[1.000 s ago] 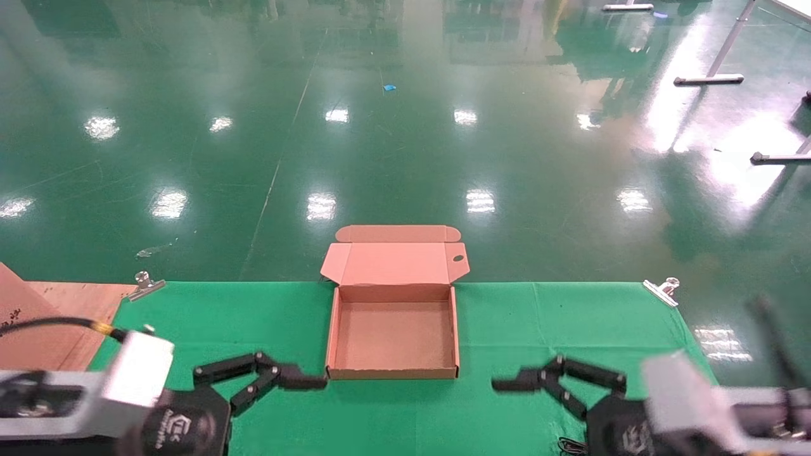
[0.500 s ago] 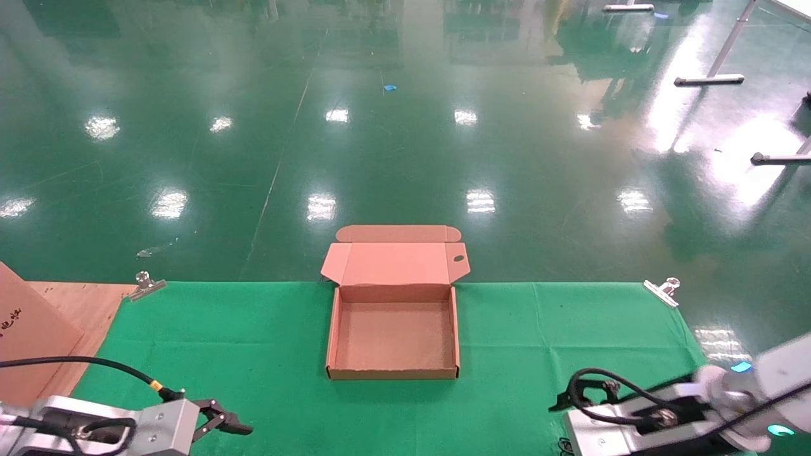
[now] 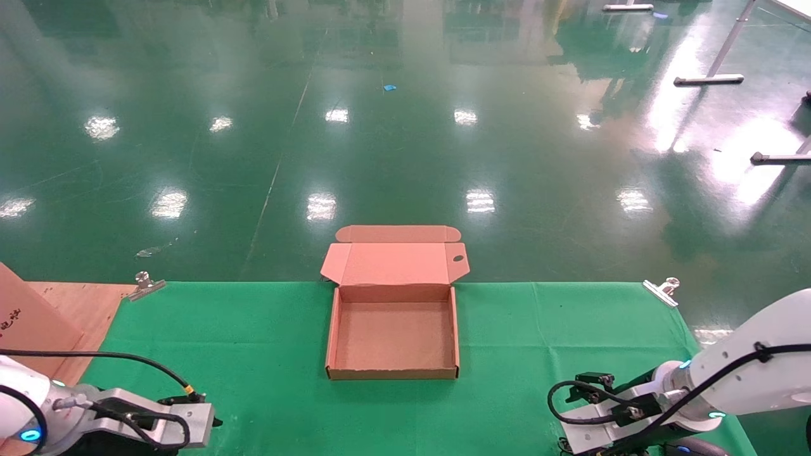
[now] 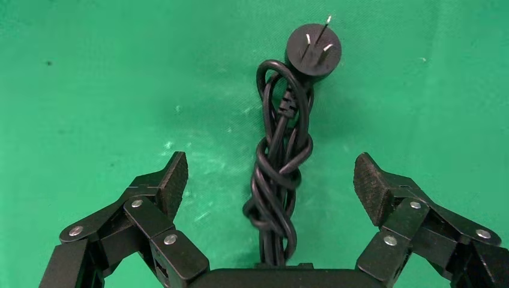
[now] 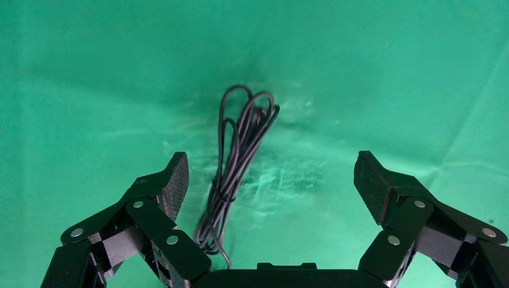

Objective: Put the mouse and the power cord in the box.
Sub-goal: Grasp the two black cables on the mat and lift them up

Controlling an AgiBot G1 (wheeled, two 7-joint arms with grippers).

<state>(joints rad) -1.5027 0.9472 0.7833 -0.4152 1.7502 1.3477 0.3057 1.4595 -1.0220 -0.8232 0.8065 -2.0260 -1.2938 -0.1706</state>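
The end loops of the thin tied black cord fan out slack, so my right gripper will next grab the cord by its gathered parts beside the tie (image 5: 236, 165).
The brown cardboard box (image 3: 393, 375) sits open and empty at the middle of the green cloth, its lid (image 3: 394, 263) folded back. In the left wrist view the power cord (image 4: 282, 150), a twisted black bundle ending in a round plug (image 4: 314, 49), lies on the cloth between the wide-apart fingers of my open left gripper (image 4: 270, 165). My right gripper (image 5: 271, 161) is also open above the cloth. A thin tied black cord (image 5: 240, 150) lies near one of its fingers (image 5: 174, 180). The mouse body is partly in view at the head view's bottom edge, under my right arm.
Green cloth (image 3: 266, 329) covers the table, held by metal clips (image 3: 144, 284) at the far corners. A cardboard sheet (image 3: 38, 329) lies at the left. My left arm (image 3: 146, 424) and right arm (image 3: 728, 380) are at the near corners, on either side of the box.
Both arms drew back from beside the box's front to the near corners and turned downward. Their grippers, seen stretched toward the box a second ago, now show at the near corners of the head view.
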